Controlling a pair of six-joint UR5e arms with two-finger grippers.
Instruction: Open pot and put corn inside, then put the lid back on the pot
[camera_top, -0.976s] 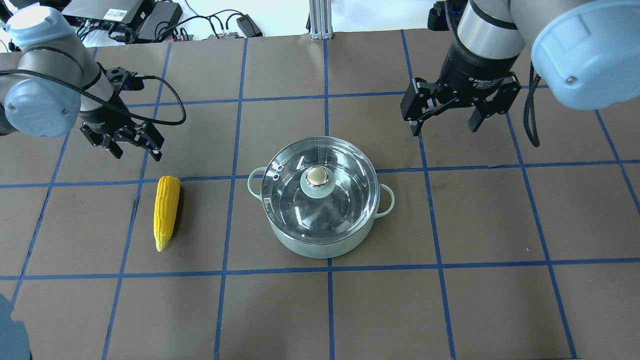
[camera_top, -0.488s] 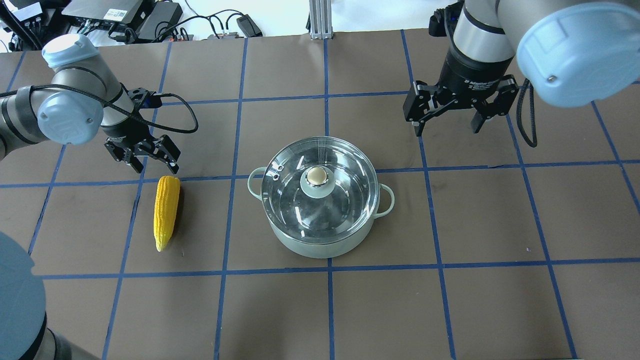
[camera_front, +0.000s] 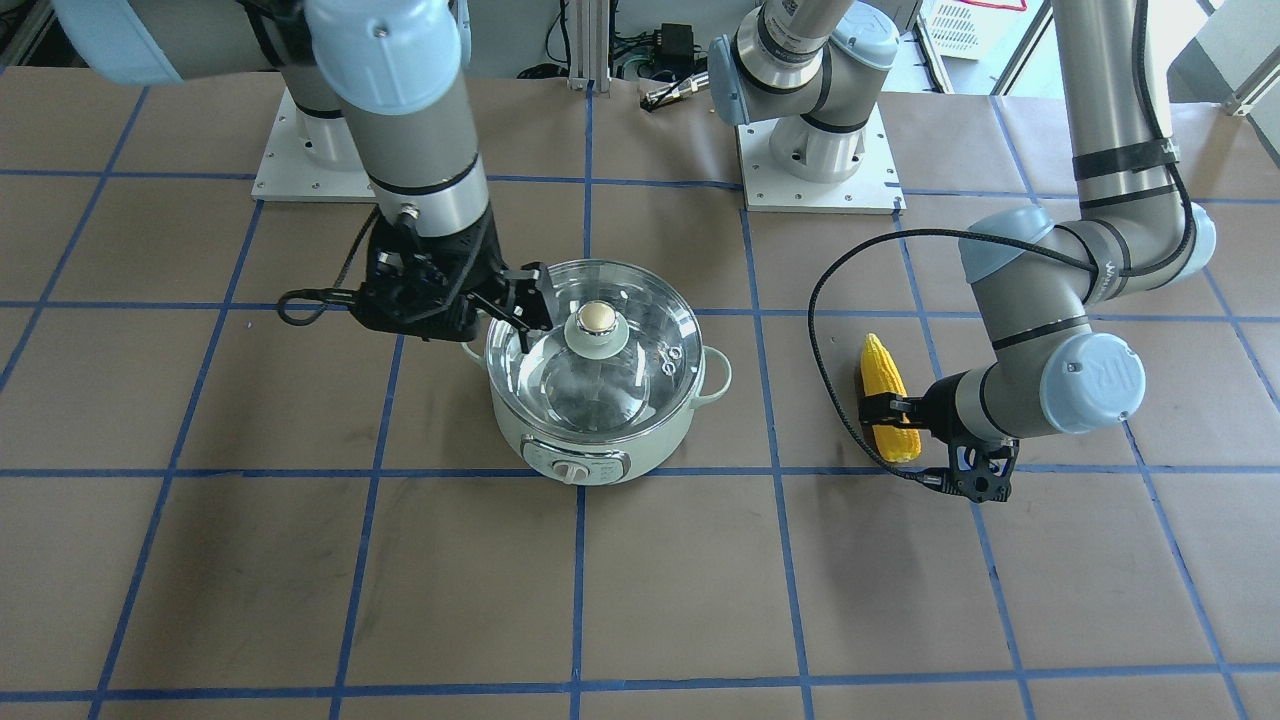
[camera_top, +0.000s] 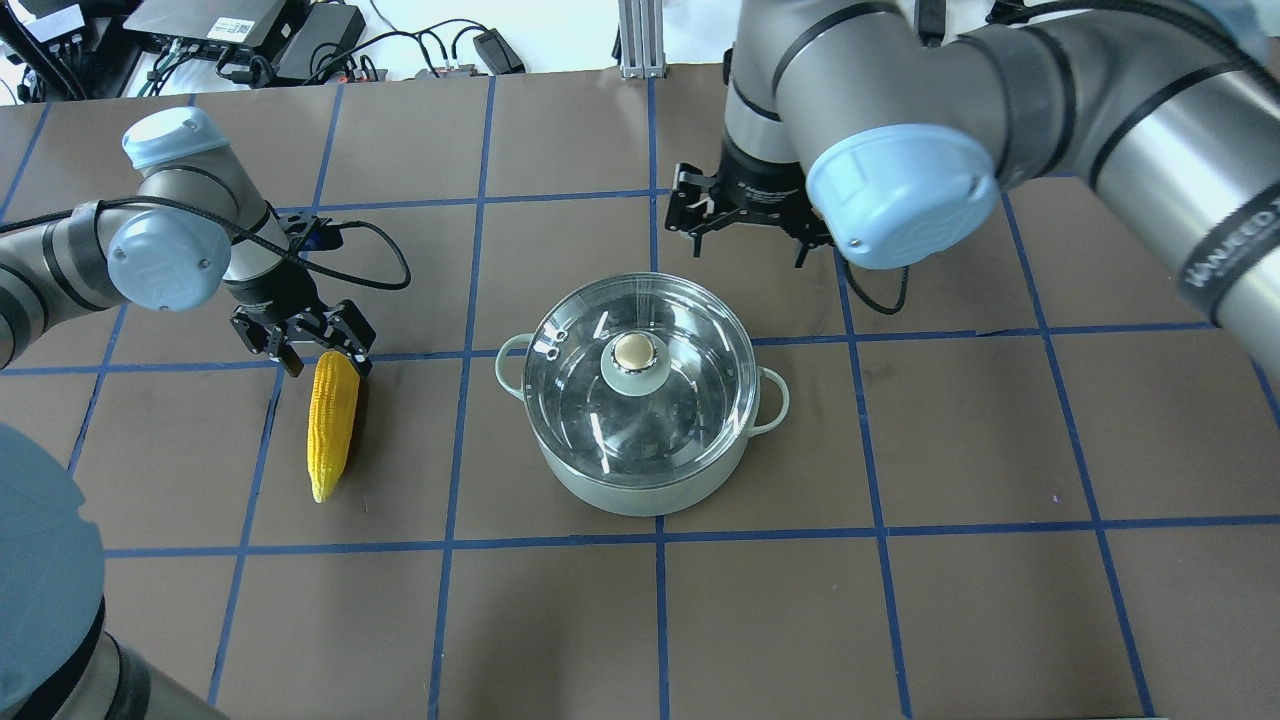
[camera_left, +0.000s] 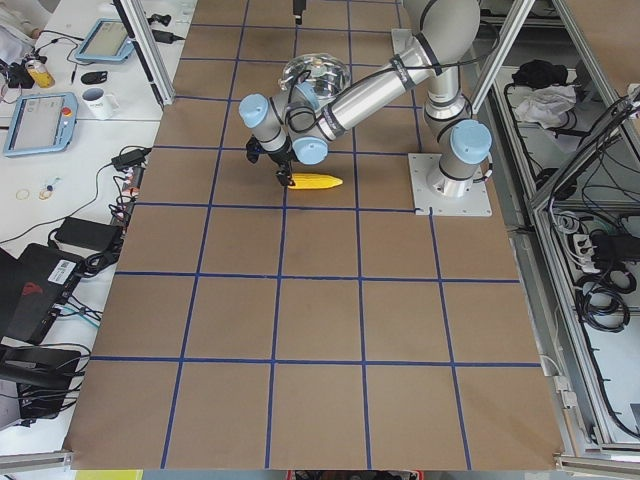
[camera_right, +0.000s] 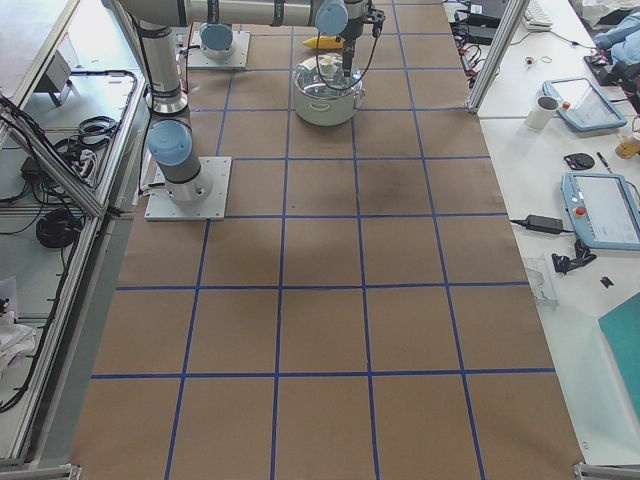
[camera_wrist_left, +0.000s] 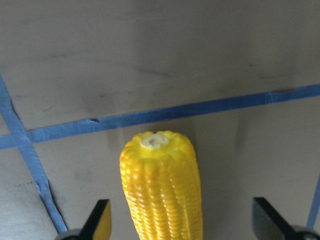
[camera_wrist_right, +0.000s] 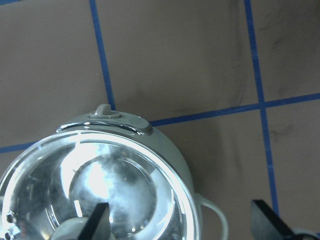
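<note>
The corn cob needs to go inside the pot, so I should pick it up next with my left gripper, by its thick end (camera_wrist_left: 160, 185).
A yellow corn cob (camera_top: 333, 425) lies on the table to the left of a pale green pot (camera_top: 640, 497). The pot is closed by a glass lid (camera_top: 690, 400) with a round knob (camera_top: 633, 351). My left gripper (camera_top: 320, 362) is open, with a finger on each side of the cob's far blunt end; the left wrist view shows the cob (camera_wrist_left: 162, 190) between the fingertips (camera_wrist_left: 98, 220). My right gripper (camera_top: 745, 240) is open and empty. It hangs just behind the pot's far rim. The lid (camera_wrist_right: 100, 185) fills the lower left of the right wrist view.
Cables and electronics (camera_top: 250, 40) lie past the table's far edge, beside an aluminium post (camera_top: 638, 40). Two arm base plates (camera_front: 820, 170) sit at the robot's side. Blue tape lines grid the brown table (camera_top: 900, 600).
My left gripper has moved right and nearer, down to the cob's blunt end. My right arm has swung left, carrying its open gripper to just behind the pot.
</note>
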